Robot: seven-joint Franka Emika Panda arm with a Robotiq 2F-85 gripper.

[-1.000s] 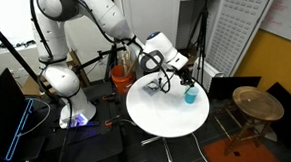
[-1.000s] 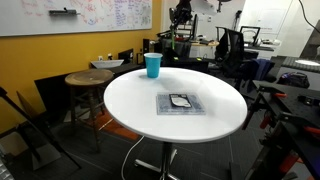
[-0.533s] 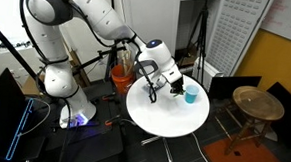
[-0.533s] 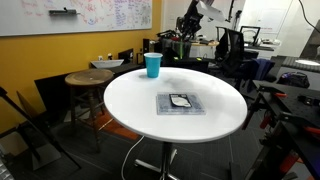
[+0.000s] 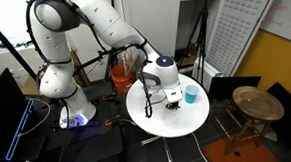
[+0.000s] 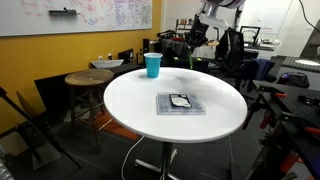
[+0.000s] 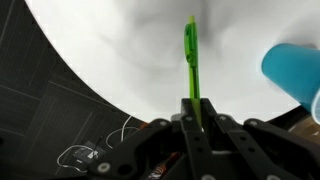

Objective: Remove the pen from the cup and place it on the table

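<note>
My gripper needs to lower the bright green pen (image 7: 190,55) before it opens. The pen hangs above the flat white table and would drop if I let go now.
My gripper (image 7: 194,100) is shut on the lower end of the bright green pen (image 7: 190,55), which sticks out ahead of the fingers over the white table (image 7: 120,40). The light blue cup (image 7: 295,72) stands just to the right of the pen, apart from it. In an exterior view the gripper (image 5: 171,101) hangs low over the table (image 5: 168,124), beside the cup (image 5: 191,93). The cup (image 6: 152,65) stands near the far edge of the table (image 6: 130,100). The pen itself can be seen hanging below the gripper in the second exterior view.
A dark flat square object (image 6: 180,103) lies on the table's middle. An orange bucket (image 5: 121,78) stands behind the table by the robot base. A round wooden stool (image 5: 251,102) stands to one side. The table's edge (image 7: 100,95) runs close under the gripper.
The gripper has come away from above the cup and moved down and sideways over the table, still shut on the pen. The cup has stayed in place.
</note>
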